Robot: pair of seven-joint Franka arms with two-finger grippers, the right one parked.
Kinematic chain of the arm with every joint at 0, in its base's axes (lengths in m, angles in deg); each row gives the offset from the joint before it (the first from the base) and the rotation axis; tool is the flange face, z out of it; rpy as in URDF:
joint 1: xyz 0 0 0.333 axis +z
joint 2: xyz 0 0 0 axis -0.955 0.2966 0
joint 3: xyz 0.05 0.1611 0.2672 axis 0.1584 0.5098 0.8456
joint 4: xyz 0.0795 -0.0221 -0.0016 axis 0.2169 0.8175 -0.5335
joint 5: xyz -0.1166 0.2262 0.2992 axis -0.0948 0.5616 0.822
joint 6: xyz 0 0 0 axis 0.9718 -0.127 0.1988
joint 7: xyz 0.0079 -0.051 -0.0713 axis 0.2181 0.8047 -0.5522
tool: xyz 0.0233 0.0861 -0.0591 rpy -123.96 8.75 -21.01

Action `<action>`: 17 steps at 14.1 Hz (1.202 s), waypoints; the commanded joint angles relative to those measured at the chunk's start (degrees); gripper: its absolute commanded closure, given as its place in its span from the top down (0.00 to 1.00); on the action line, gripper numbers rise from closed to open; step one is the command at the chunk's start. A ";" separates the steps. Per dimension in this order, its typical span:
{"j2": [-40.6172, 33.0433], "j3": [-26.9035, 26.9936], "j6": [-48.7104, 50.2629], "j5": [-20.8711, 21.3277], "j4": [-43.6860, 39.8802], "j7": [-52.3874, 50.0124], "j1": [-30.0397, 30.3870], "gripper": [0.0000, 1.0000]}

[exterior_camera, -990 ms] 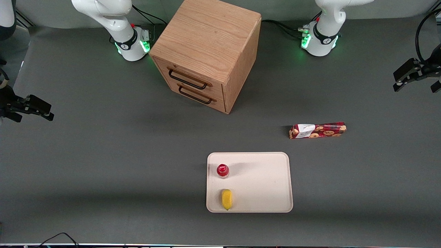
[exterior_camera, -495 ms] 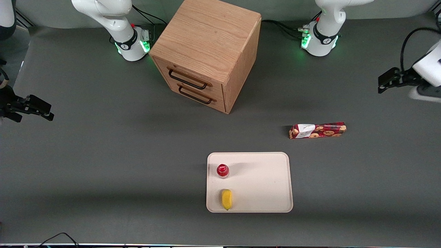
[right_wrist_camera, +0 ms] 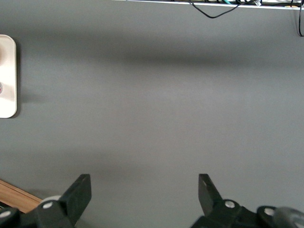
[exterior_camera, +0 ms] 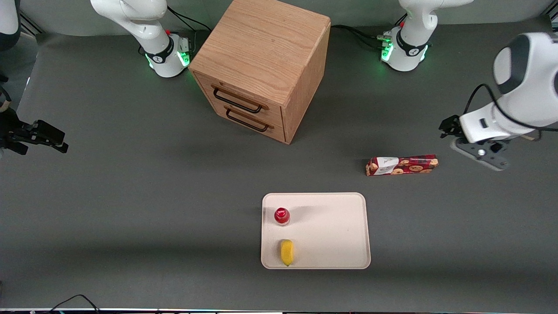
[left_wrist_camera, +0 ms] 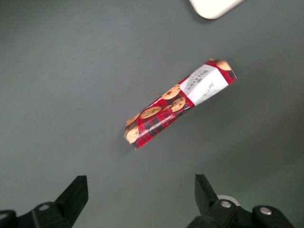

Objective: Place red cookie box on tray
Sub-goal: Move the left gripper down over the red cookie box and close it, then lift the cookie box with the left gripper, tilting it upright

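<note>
To place the red cookie box on the tray (exterior_camera: 335, 235), my left gripper will next grip the box by its middle (exterior_camera: 403, 165), beside the white label.
The red cookie box (exterior_camera: 402, 165) lies flat on the grey table, farther from the front camera than the tray (exterior_camera: 335, 235). It is a long dark-red carton with brown cookies and a white patch at the end nearer the drawer cabinet. The left arm's gripper (exterior_camera: 449, 127) hangs above the table beside the box, toward the working arm's end. In the left wrist view the gripper (left_wrist_camera: 141, 185) is open and empty, with the cookie box (left_wrist_camera: 178, 102) ahead of its fingertips and apart from them. A corner of the tray (left_wrist_camera: 211, 7) shows there too.
A wooden two-drawer cabinet (exterior_camera: 261, 65) stands at the back middle of the table. A small red-capped bottle (exterior_camera: 282, 215) and a yellow object (exterior_camera: 287, 252) sit on the tray's side nearer the parked arm. The tray's edge (right_wrist_camera: 7, 76) shows in the right wrist view.
The left arm has swung in from the table's edge toward the cookie box and now hangs well above it. The box and tray have not moved.
</note>
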 commanded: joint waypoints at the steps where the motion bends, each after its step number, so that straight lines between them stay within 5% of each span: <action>1: -0.53 -1.42 -5.23 0.43 5.82 10.98 -0.50 1.00; 8: 3.94 -2.66 -24.89 0.43 18.47 27.26 -0.41 1.00; 17: 13.53 -2.66 -38.19 0.60 18.66 30.62 -2.69 1.00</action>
